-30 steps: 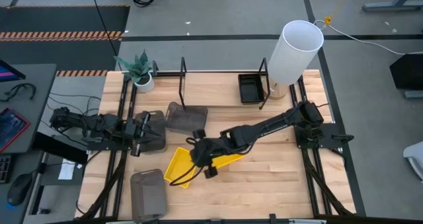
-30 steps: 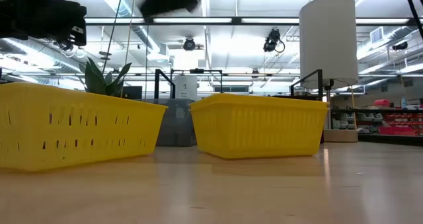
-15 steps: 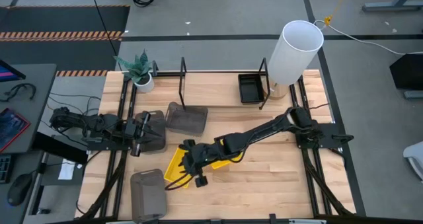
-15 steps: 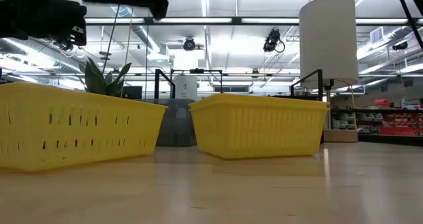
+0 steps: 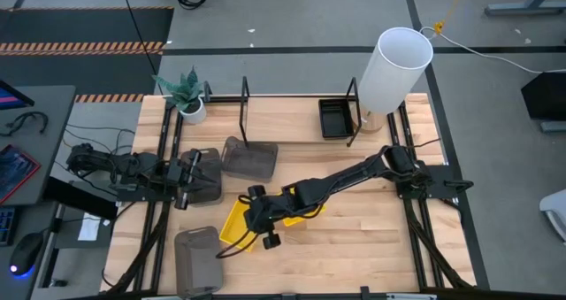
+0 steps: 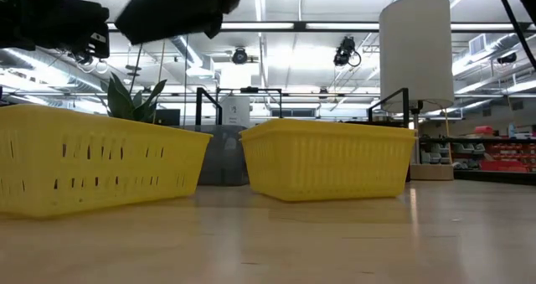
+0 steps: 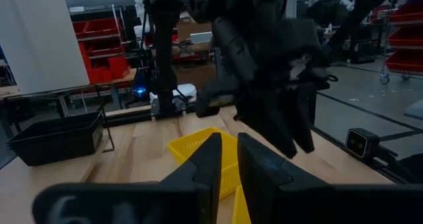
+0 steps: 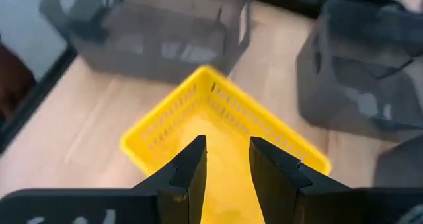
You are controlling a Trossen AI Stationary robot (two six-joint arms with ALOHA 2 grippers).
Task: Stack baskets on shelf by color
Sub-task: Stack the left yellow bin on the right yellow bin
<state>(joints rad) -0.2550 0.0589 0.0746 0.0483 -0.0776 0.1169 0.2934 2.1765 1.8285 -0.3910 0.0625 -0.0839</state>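
Observation:
The middle yellow basket should be stacked with the other yellow basket by color, so my right gripper will next grab it by its rim.
My right gripper is open and hovers over a yellow basket in the middle of the table; in the right wrist view that basket lies below the spread fingers, untouched. A second yellow basket sits partly under the right arm. Both stand on their bottoms in the low view. Three grey baskets rest on the table. A black basket sits by the black shelf frame. My left gripper waits above a grey basket, its fingers a narrow gap apart.
A tall white cylinder stands at the far right, next to the black basket. A potted plant is at the far left corner. Bare wood lies near and right of the yellow baskets.
My right gripper has moved toward the table's left, from over the gap between the yellow baskets to over the left one, and has come down a little in the last second. The baskets and the left arm have kept still.

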